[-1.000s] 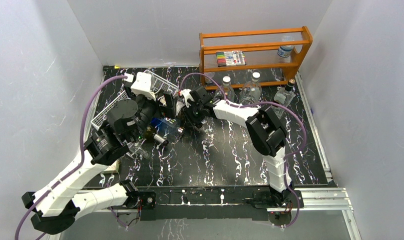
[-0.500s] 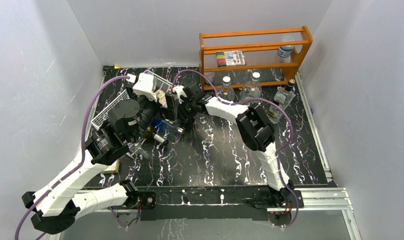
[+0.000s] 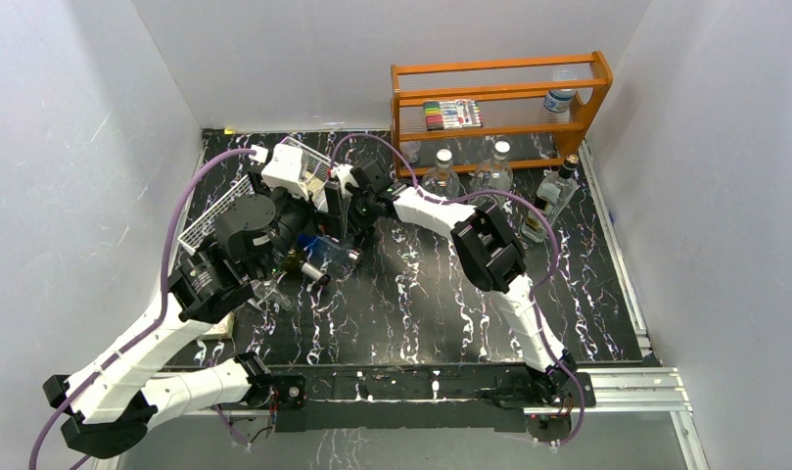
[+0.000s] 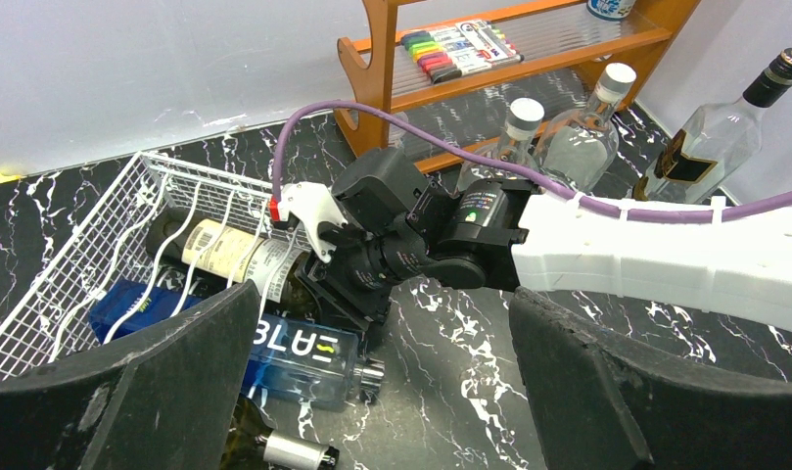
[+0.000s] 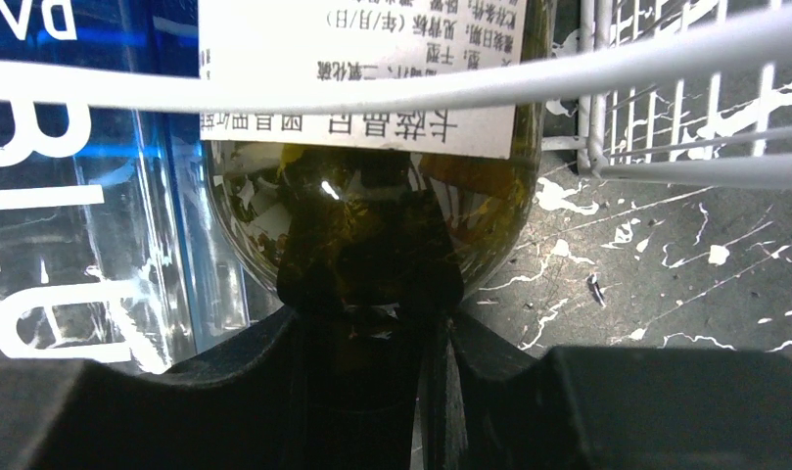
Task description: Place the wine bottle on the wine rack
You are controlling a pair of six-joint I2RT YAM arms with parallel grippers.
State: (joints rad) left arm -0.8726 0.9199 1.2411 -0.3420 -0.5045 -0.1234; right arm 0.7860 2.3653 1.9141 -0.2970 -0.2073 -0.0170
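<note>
The wine bottle's labelled body lies under the wires and the bottle would rest in the rack [image 3: 210, 211], so my right gripper opens next.
The wine bottle [image 4: 220, 253], dark green with a white label, lies on its side inside the white wire wine rack [image 4: 88, 264], under the rack's wires. My right gripper [image 5: 372, 367] is shut on the wine bottle's neck, and the bottle's shoulder and label [image 5: 357, 69] fill the right wrist view just ahead of it. In the top view the right gripper [image 3: 354, 204] sits at the rack's [image 3: 210, 211] right end. My left gripper [image 4: 382, 392] is open and empty, hovering above the table just in front of the rack.
A blue square bottle [image 4: 299, 357] and a green bottle with a silver cap [image 4: 284, 448] lie in the rack, their necks sticking out. The orange wooden shelf [image 3: 499, 108] stands at the back right, with two clear bottles [image 3: 442, 174] and a square bottle [image 3: 553, 191] in front.
My right arm has moved left toward the rack, carrying the wine bottle's neck with it. The left arm has barely moved.
</note>
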